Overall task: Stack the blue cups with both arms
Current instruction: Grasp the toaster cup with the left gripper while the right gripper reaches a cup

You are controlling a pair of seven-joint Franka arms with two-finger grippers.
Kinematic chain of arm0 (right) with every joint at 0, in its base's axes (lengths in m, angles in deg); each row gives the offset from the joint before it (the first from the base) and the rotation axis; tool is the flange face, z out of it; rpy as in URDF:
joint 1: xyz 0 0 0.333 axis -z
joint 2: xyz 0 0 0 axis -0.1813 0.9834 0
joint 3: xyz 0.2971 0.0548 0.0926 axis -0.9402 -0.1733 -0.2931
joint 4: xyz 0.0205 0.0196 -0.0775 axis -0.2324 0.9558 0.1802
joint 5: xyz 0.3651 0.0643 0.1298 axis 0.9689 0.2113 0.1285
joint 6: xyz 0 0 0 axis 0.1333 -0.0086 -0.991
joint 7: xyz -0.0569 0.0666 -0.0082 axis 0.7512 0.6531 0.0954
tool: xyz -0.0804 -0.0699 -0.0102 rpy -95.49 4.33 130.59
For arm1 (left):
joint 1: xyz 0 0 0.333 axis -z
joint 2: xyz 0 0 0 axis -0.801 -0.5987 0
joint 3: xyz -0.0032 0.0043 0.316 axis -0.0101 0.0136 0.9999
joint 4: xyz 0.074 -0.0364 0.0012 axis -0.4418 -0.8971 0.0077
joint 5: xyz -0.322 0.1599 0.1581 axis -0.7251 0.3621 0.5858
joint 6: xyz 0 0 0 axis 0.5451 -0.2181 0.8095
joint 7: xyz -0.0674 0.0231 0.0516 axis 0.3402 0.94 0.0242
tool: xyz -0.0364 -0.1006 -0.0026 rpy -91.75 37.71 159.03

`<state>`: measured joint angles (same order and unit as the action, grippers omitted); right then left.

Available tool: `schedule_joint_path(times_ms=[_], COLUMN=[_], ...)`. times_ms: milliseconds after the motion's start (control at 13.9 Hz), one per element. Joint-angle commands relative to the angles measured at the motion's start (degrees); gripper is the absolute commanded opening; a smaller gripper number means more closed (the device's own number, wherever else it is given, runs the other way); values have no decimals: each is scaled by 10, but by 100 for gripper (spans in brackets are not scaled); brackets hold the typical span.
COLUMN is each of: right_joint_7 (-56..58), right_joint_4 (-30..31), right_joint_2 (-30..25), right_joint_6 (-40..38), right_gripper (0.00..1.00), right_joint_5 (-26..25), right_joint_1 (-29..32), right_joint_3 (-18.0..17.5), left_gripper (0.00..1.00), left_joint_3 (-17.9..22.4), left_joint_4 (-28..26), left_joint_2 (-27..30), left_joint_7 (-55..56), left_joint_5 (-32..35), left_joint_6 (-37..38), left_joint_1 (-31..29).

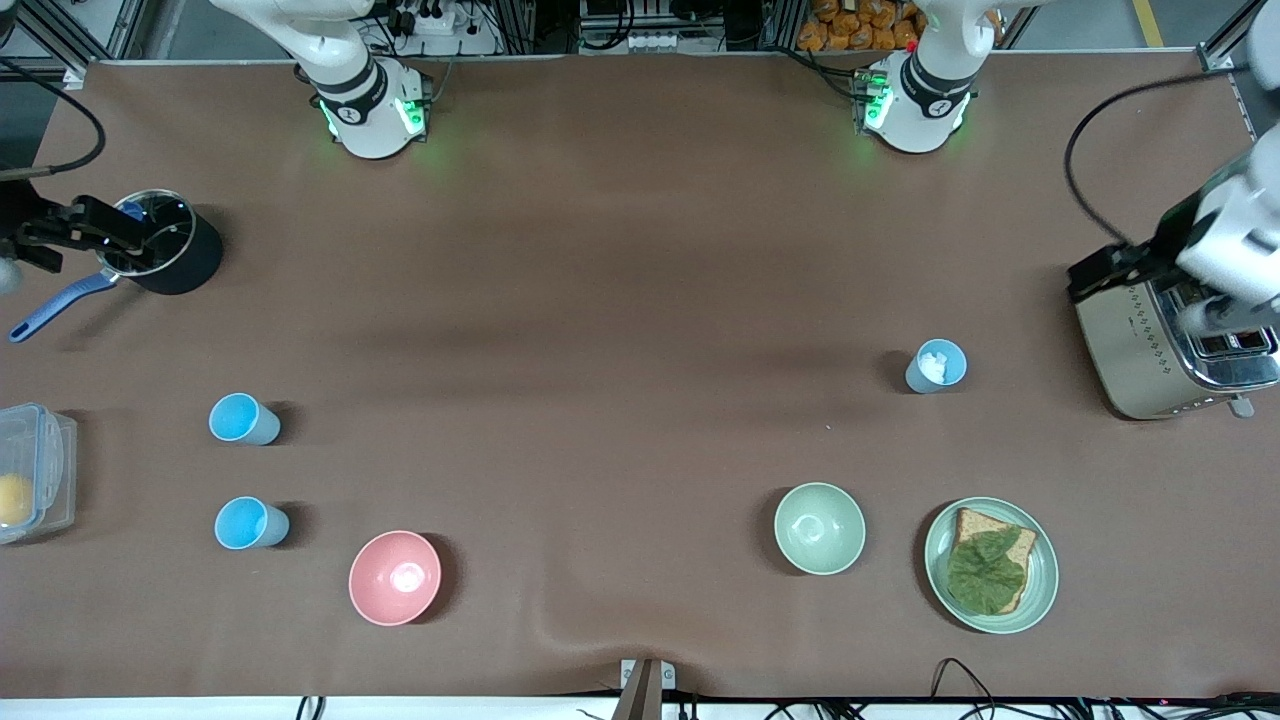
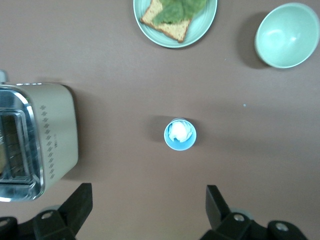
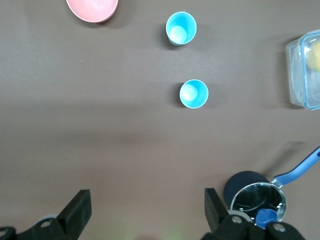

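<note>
The third cup needs to come over for stacking, so the left gripper should next grab it by its rim.
Three blue cups stand upright and apart on the brown table. Two are toward the right arm's end: one, and one nearer the front camera. The third stands toward the left arm's end and has something white inside. My right gripper is open and empty, up over the pot. My left gripper is open and empty, up by the toaster, short of the third cup.
A pink bowl, a pale green bowl and a green plate with toast and a leaf lie near the front edge. A toaster, a black pot with a blue handle and a clear lidded box stand at the table's ends.
</note>
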<state>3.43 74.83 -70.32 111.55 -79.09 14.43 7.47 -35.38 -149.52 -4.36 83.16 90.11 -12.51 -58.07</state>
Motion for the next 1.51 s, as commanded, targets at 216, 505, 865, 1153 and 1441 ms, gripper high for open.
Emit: schedule_joint_path(times_ms=[216,505,865,1153,1441], right_joint_7=[3,11,3,11,17], right_joint_4=[7,6,2,4,6], right_joint_2=[28,118,256,292,315], right_joint_6=[-15,-17,70,121,191], right_gripper=[100,100,100,100,100], right_joint_5=[-68,-73,-51,-25,-29], right_joint_1=[8,23,42,40,71], right_joint_3=[-6,16,15,15,15], left_gripper=[100,100,66,24,0], left_joint_3=[-2,-2,-4,-13,-43], left_joint_4=[-263,-341,-347,-348,-342], left_joint_2=[0,-46,-94,-124,-126], left_joint_7=[-47,-47,-46,-46,-28], left_joint_5=[-12,-11,-12,-12,-13], left_joint_6=[-314,-434,-475,-501,-501], left_joint_1=[-29,-29,-23,-22,-22])
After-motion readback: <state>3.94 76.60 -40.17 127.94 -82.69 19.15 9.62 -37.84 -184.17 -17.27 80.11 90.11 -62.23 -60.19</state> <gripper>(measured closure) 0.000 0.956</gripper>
